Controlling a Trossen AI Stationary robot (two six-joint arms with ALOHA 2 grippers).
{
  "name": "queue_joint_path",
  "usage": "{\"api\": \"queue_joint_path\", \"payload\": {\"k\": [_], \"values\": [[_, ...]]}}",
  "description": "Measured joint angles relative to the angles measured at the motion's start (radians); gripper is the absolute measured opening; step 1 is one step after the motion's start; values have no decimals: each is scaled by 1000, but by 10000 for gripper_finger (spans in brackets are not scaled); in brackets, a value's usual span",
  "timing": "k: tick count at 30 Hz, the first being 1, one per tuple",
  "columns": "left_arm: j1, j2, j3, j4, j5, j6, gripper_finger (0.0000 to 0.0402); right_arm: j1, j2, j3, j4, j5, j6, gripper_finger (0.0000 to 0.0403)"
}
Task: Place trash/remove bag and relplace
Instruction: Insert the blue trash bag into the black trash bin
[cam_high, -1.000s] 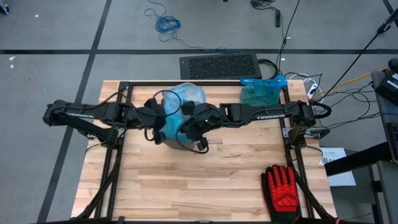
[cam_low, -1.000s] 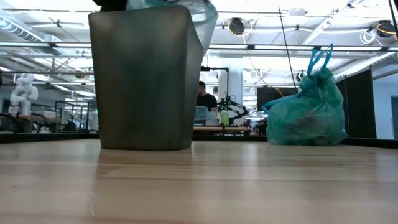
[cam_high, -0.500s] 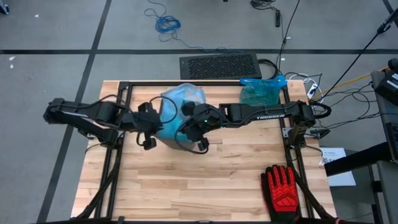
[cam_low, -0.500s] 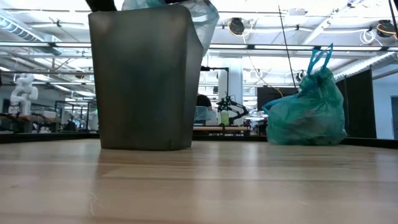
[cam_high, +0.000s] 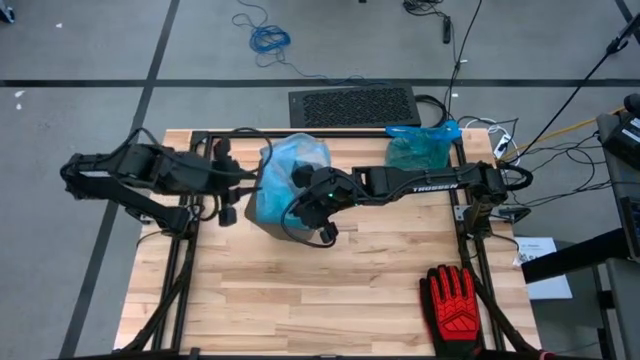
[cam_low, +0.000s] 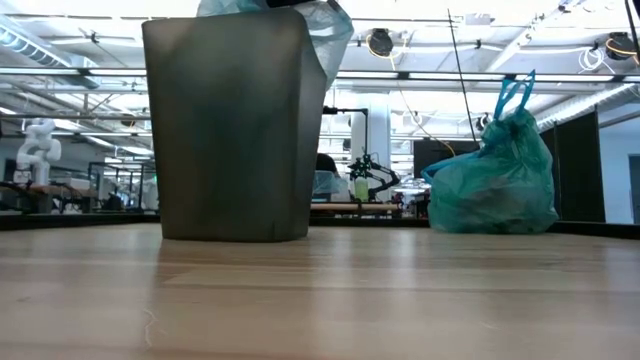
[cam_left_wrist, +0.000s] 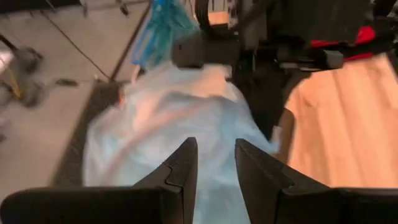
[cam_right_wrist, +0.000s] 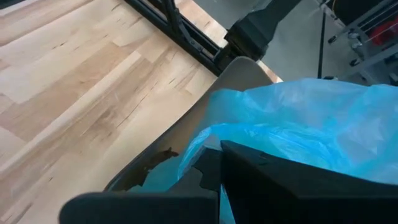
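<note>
I need to grab the light blue bag by its open edge (cam_high: 265, 205) with my left gripper next, so this replacement bag can go over the bin (cam_high: 274, 231).
A grey bin (cam_low: 235, 130) stands upright on the table at mid-back. A light blue bag (cam_high: 290, 170) lines it and spills over its rim (cam_low: 330, 40). My right gripper (cam_high: 297, 195) is over the bin's mouth, shut on the bag (cam_right_wrist: 298, 118). My left gripper (cam_high: 243, 183) hangs just left of the bin. Its fingers (cam_left_wrist: 186, 162) are open and point at the bag (cam_left_wrist: 168, 124) with nothing between them. A full, tied teal bag (cam_high: 420, 148) sits on its base at the back right. No loose trash shows. My right gripper has the light blue bag's film (cam_right_wrist: 205, 146) between its shut fingers, just inside the bin's rim (cam_right_wrist: 199, 112). The fingers slant down from the table's right side. The bag bunches over them and hides the exact spot. The bag stays in the bin, slack.
A red-and-black glove (cam_high: 455, 305) lies at the table's near right corner. The black frame rails (cam_high: 190, 250) run along the table's sides. Bare wood (cam_high: 330, 290) lies between the bin and the near edge. A black mat (cam_high: 355, 105) lies on the floor behind the table.
My left gripper has drawn back from the bin toward the table's left edge and is now off the bag. The bag's left side, which it covered before, now shows. My right gripper, the bin and the tied bag have kept still.
</note>
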Motion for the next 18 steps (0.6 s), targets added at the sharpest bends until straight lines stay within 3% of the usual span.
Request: {"api": "queue_joint_path", "payload": {"k": [12,18], "values": [[204,110,103,-24,40,266,105,0,0,0,-40,-5,-8,0],[308,156,158,-76,248,328,105,0,0,0,-61,-52,-13,0]]}}
